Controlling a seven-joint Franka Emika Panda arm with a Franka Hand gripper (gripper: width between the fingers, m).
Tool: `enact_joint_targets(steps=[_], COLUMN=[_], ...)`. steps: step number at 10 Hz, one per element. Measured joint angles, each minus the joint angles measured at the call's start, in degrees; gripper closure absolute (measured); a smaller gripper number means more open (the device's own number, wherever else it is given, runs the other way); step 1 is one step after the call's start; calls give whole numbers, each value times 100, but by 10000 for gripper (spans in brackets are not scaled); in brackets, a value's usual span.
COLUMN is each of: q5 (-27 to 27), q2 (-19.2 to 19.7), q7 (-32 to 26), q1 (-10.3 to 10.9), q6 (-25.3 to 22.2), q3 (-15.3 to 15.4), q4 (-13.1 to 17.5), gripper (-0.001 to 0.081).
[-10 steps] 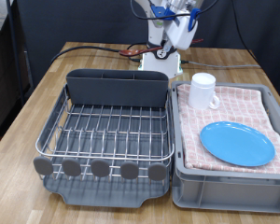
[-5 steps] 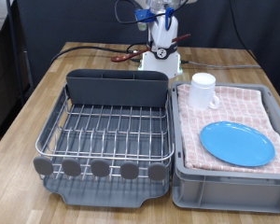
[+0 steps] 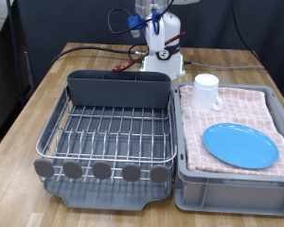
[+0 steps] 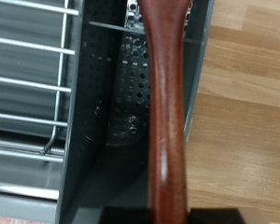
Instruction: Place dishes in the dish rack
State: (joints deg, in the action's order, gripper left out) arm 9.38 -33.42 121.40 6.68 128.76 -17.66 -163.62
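The wooden spoon (image 4: 166, 103) is hanging over the rack's grey cutlery section (image 4: 126, 89). The spoon has to be lower before my gripper can let go, so my gripper needs to keep hold of it.
My gripper (image 3: 153, 33) is high at the exterior view's top, behind the dish rack (image 3: 57, 118), and is shut on the reddish-brown wooden spoon (image 3: 133, 61). In the wrist view the spoon (image 4: 166, 103) runs straight out from the hand over the rack's grey cutlery compartment (image 4: 117, 93). The compartment (image 3: 118, 90) stands at the rack's back. The white mug (image 3: 206, 92) and the blue plate (image 3: 239, 145) rest on the pink checkered cloth (image 3: 265, 109). The rack's wire grid (image 3: 109, 132) holds nothing.
The grey crate (image 3: 227, 189) under the cloth stands to the right of the rack in the exterior view. The robot's white base (image 3: 163, 64) and cables (image 3: 90, 47) lie on the wooden table (image 3: 28, 113) behind the rack.
The gripper has moved a little towards the exterior view's left with the spoon, behind the cutlery compartment. Mug and plate have not moved.
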Motion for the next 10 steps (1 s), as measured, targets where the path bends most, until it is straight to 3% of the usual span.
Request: enact_joint_targets(steps=[5,7,10], q5=[-370,-27,1005], q2=[580,904,1081], q7=[-724,-386,653], q1=[239,88,-297], q6=[375,657,1010], q3=[-721,-628,-162], q4=[15,73,78], gripper=[715,715,715])
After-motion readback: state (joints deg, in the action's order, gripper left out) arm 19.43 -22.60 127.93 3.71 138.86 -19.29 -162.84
